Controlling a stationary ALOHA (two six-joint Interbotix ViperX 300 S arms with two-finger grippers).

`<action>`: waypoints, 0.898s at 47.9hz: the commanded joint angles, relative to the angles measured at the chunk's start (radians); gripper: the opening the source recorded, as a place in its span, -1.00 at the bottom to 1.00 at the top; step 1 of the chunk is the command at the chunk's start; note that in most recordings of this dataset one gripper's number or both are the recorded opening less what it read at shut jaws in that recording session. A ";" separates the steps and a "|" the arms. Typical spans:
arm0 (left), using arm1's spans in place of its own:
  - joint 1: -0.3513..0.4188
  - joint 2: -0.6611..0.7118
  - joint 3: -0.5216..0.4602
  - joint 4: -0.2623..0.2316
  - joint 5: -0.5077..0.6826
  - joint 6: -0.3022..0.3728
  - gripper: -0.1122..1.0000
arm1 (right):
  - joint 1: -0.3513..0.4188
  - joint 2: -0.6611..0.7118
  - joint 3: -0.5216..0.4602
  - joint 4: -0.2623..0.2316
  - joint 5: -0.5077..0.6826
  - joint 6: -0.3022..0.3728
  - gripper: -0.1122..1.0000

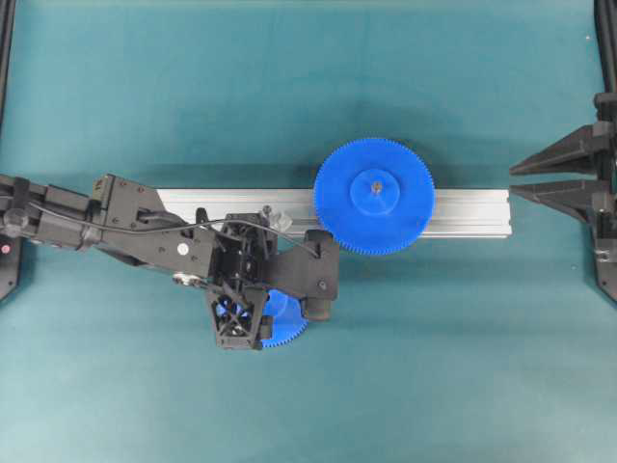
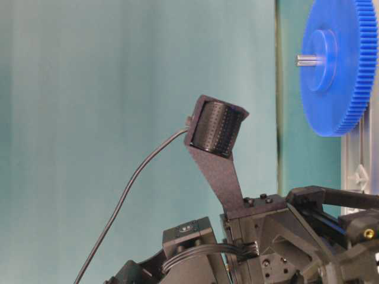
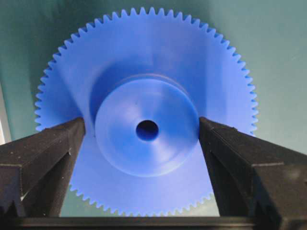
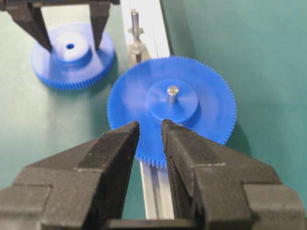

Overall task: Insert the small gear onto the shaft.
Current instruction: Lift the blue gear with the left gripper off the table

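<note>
I should next use my left gripper to grab the small gear by its raised hub [image 3: 147, 127], so that I can slide the gear onto the shaft.
The small gear [image 3: 144, 48] lies flat on the green mat, hub up, with its centre hole showing. My left gripper [image 3: 141, 122] is open and lowered over it, one finger on each side of the raised hub; the right finger sits against the hub and the left one stands slightly off. From overhead the left gripper [image 1: 253, 318] hides most of the small gear [image 1: 287, 326]. The shaft [image 4: 135, 21] stands upright on the rail, just beyond the small gear [image 4: 62, 72]. My right gripper [image 4: 150, 125] rests at the right edge, its fingers a little apart with nothing between them.
A larger blue gear [image 1: 395, 217] sits on its own pin on the aluminium rail [image 1: 472, 212], right of the shaft. Black frame posts stand at the left and right edges of the mat.
</note>
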 commanded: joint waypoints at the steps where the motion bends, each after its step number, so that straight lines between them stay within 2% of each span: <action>1: 0.003 -0.012 -0.018 0.003 -0.009 -0.002 0.81 | 0.003 0.005 -0.014 0.000 -0.005 0.005 -0.11; 32: 0.003 0.003 -0.012 0.003 -0.025 -0.003 0.79 | 0.020 -0.008 -0.009 0.003 -0.006 0.009 -0.11; 43: 0.003 -0.002 -0.014 0.003 -0.021 -0.003 0.57 | 0.021 -0.014 -0.009 0.003 -0.005 0.009 -0.11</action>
